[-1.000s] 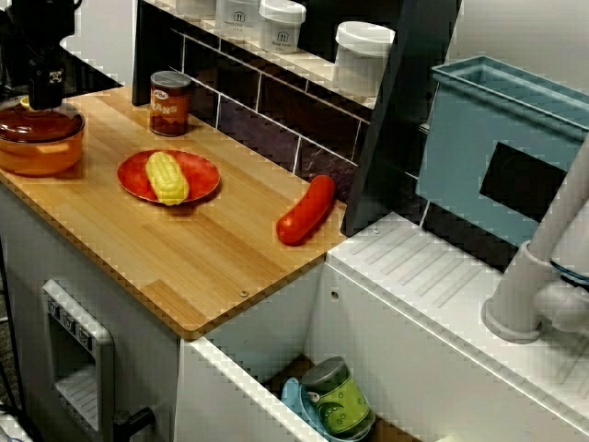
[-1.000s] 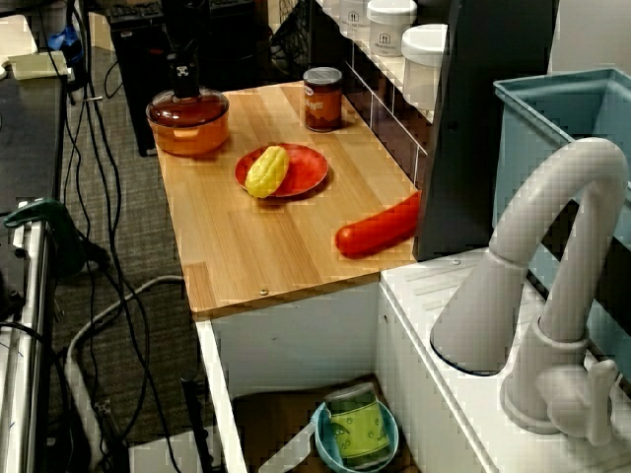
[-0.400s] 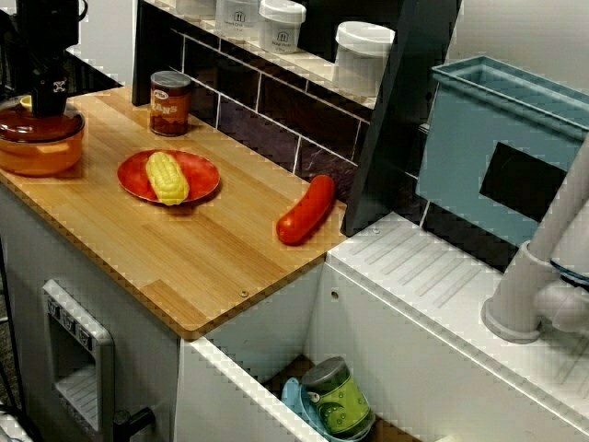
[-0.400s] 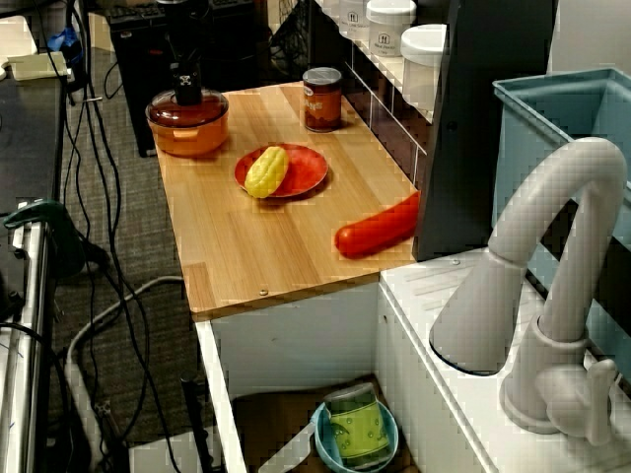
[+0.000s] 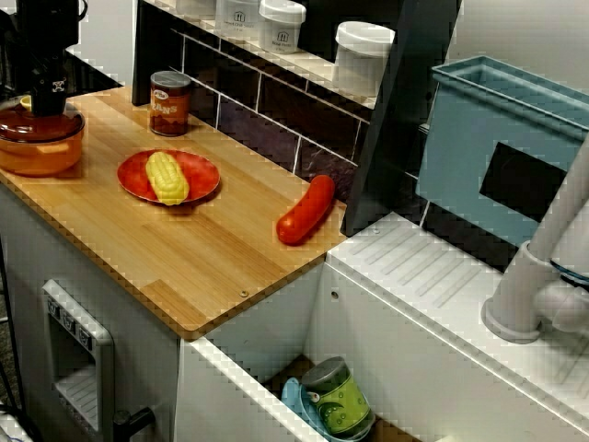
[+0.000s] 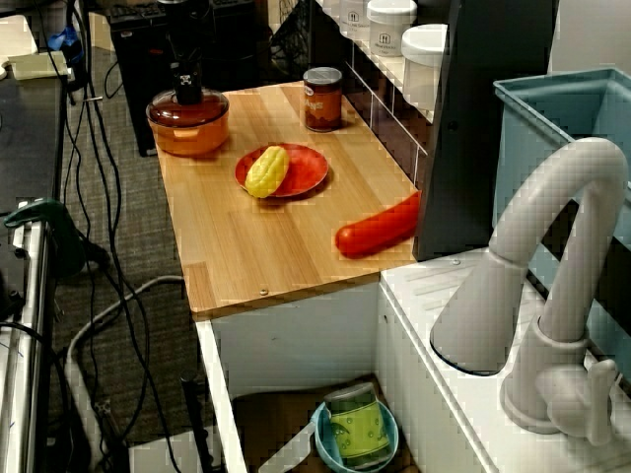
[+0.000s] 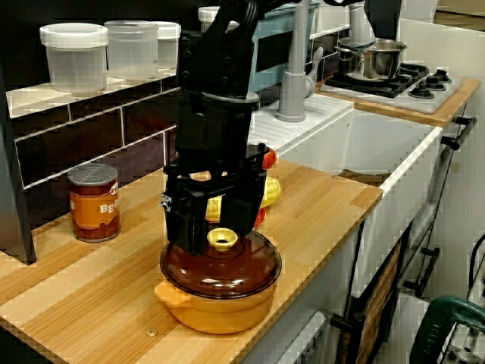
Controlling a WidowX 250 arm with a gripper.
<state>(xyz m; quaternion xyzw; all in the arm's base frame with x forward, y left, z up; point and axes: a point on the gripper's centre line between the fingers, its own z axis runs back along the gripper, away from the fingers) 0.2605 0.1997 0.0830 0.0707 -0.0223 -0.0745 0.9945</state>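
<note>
The glass lid needs to be lifted off the orange pot [image 5: 37, 147], so my gripper will grab the lid by its yellow knob [image 5: 27, 101] next.
An orange pot [image 7: 216, 311] with a brown glass lid [image 7: 227, 274] and a yellow knob [image 7: 221, 240] stands at the counter's far end. My black gripper [image 7: 220, 236] hangs straight down over it, open, with one finger on each side of the knob and the tips just above the lid. The view from above shows the gripper [image 5: 44, 109] over the pot [image 5: 37, 147] at the left edge. The view from the sink end shows the gripper [image 6: 187, 97] on the same pot [image 6: 187, 133]. Nothing is held.
A red plate [image 5: 198, 170] carries a yellow corn cob [image 5: 167, 177]. A brown can [image 5: 169, 103] stands by the tiled wall. A long red vegetable [image 5: 306, 210] lies near the dark post. White jars [image 5: 363, 55] line the shelf. A green can [image 5: 336, 398] sits in the sink.
Over the last second the gripper sank a little toward the lid and shifted slightly. Over the last half second it has held still. Nothing else moved.
</note>
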